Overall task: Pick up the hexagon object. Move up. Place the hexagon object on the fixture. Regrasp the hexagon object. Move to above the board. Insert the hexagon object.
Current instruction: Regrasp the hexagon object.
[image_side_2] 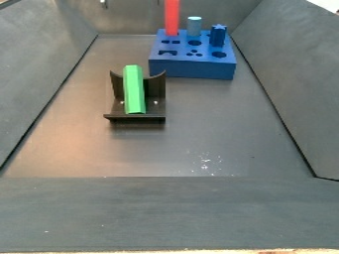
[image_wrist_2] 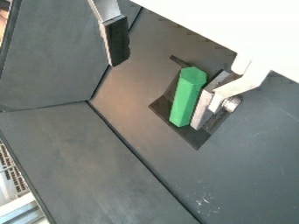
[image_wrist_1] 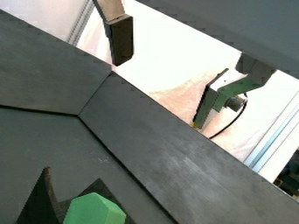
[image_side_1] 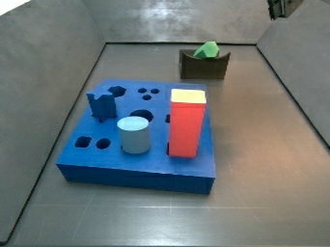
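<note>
The hexagon object's lower end needs to stay free to enter the board's hole, so my gripper will next grab the object by its upper end (image_side_1: 209,46).
The green hexagon object (image_wrist_2: 184,96) lies in the notch of the dark brown fixture (image_wrist_2: 163,108). It shows in both side views (image_side_1: 206,49) (image_side_2: 134,89) with the fixture (image_side_1: 204,67) (image_side_2: 134,116) under it. My gripper (image_wrist_2: 167,74) is open and empty, above the fixture and apart from it. Seen from it, one finger (image_wrist_2: 117,39) is off to one side and the other (image_wrist_2: 219,98) lines up beside the bar. In a wrist view (image_wrist_1: 170,74) the bar's end (image_wrist_1: 93,210) shows low down. The blue board (image_side_1: 129,162) (image_side_2: 199,65) lies apart from the fixture.
A tall red block (image_side_1: 188,121) (image_side_2: 171,12), a pale blue cylinder (image_side_1: 135,135) (image_side_2: 193,25) and a dark blue piece (image_side_1: 103,101) (image_side_2: 219,30) stand in the board. Grey sloping walls (image_side_2: 47,89) enclose the floor.
</note>
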Robot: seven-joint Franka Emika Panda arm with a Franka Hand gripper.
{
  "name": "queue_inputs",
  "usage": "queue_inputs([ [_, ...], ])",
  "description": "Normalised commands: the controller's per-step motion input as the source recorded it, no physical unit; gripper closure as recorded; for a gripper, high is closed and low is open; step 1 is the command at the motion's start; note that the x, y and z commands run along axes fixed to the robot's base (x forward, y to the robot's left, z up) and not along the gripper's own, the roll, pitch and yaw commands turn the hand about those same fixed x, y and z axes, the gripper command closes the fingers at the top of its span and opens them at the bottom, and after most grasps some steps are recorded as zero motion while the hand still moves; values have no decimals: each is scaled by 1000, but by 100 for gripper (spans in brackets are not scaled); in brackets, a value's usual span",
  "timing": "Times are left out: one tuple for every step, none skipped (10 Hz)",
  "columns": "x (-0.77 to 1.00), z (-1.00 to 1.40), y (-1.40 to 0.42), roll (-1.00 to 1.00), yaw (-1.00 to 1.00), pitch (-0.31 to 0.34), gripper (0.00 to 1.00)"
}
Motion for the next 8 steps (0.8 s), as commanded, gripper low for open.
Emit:
queue_inputs([
  [30, -1000, 74, 261, 110, 46, 0],
  [34, -1000, 73, 250, 110, 26, 0],
  [42, -1000, 65, 213, 108, 1, 0],
  [51, -1000, 59, 162, 101, -18, 0],
  [64, -1000, 56, 112, 88, -41, 0],
  [72, -1000, 53, 91, 77, -60, 0],
  [78, -1000, 49, 81, 62, -72, 0],
  [86, -1000, 45, 81, 46, -78, 0],
])
